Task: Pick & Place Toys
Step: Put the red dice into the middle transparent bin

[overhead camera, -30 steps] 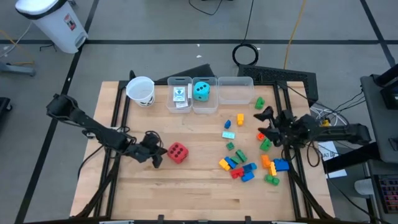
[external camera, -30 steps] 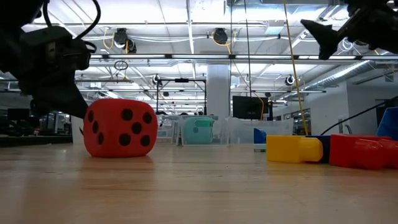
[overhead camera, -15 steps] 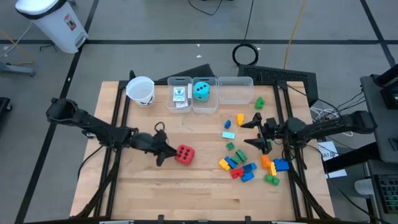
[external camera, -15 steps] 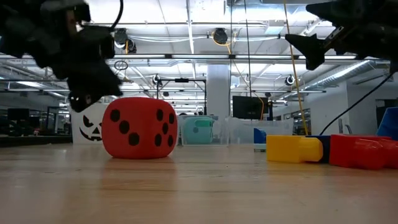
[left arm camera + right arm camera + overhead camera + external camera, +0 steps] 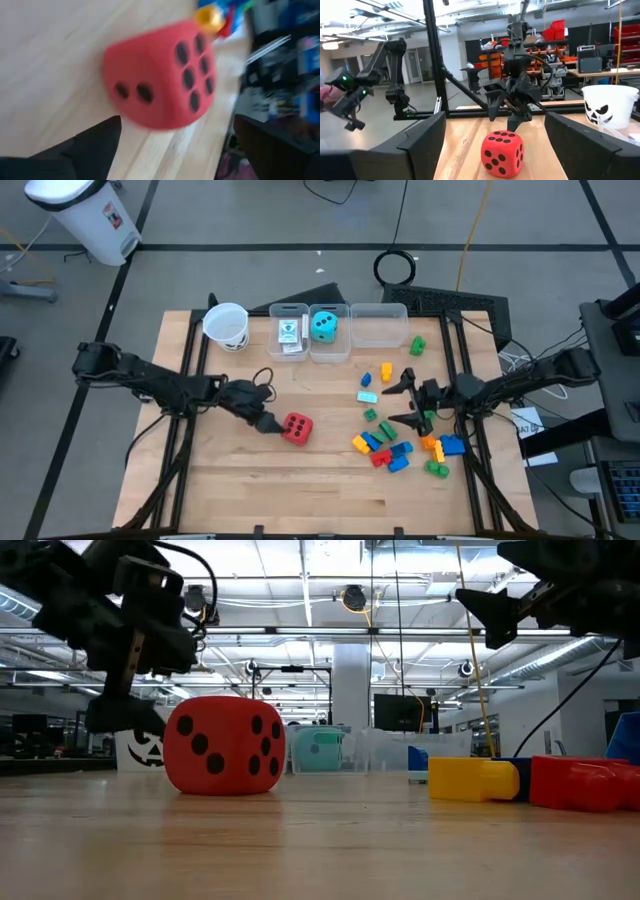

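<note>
My left gripper grips the red die by its dotted body (image 5: 297,429) next, to place the red die in the clear bin with the teal die (image 5: 323,327).
A red die (image 5: 295,427) with dark pips rests on one face on the wooden table, left of centre. My left gripper (image 5: 271,417) stands open just at the die's left side, low over the table; in the left wrist view the die (image 5: 160,80) lies just ahead of the two fingers, apart from them. Several small coloured bricks (image 5: 386,448) lie scattered on the right half of the table. Above their left edge, clear of the table, my right gripper (image 5: 399,401) hangs open and holds nothing. A teal die (image 5: 323,327) and white card packs (image 5: 289,335) lie in bins at the back.
Three clear bins stand in a row at the far edge; the right one (image 5: 379,326) holds nothing. A white bucket (image 5: 227,326) stands left of them. Bare wood lies along the near edge (image 5: 300,500). Black frame rails cross the table on both sides.
My left gripper has moved toward the table's right edge against the red die, which slid a little to the right, still on its face. The gripper then opened and lifted slightly. My right gripper has moved toward the table's left, over the bricks, staying open.
</note>
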Controlling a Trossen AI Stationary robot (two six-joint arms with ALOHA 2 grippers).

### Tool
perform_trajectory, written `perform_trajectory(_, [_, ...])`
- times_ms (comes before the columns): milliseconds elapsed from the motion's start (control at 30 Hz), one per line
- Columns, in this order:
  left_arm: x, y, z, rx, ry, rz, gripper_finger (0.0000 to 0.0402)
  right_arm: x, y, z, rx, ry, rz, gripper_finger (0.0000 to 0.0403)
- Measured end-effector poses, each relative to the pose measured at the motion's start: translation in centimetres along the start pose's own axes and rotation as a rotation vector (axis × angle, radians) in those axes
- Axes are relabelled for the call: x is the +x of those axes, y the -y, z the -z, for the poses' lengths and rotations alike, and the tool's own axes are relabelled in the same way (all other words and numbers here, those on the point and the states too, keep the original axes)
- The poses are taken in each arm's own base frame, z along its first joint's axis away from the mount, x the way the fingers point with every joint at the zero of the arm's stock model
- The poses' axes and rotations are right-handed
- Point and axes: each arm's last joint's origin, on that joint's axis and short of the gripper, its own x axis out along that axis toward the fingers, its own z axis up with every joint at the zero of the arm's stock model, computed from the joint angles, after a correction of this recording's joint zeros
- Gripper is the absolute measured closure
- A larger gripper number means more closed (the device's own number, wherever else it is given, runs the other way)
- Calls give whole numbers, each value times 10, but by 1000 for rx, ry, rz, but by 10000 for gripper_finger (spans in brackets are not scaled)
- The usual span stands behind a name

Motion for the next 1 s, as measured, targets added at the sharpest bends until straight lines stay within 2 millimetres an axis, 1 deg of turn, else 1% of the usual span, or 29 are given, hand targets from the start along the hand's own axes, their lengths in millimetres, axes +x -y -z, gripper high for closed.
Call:
perform_trajectory(100, [-4, 15, -7, 8, -44, -88, 9, 1, -2, 3, -8, -20, -12, 87])
perform_trajectory(233, [-9, 42, -17, 94, 7, -212, 22, 2, -2, 6, -6, -34, -15, 87])
perform_trajectory(300, [-9, 49, -20, 125, 40, -275, 31, 2, -2, 6, -6, -35, -14, 87])
perform_trajectory(367, [-4, 51, -21, 133, 45, -292, 39, 2, -2, 6, -5, -35, -15, 87])
perform_trajectory(533, [19, 42, -23, 108, 33, -314, 55, 2, -3, 5, -6, -28, -22, 87])
perform_trajectory(700, [40, 30, -26, 93, 13, -348, 61, 2, -3, 5, -7, -29, -22, 87])
perform_trajectory(833, [54, 24, -30, 98, -14, -316, 68, 2, -3, 6, -7, -33, -22, 87])
perform_trajectory(900, [59, 23, -30, 115, -21, -303, 87, 2, -3, 6, -7, -33, -22, 87])
perform_trajectory(1000, [65, 21, -31, 120, -16, -296, 139, 2, -3, 6, -7, -36, -21, 87])
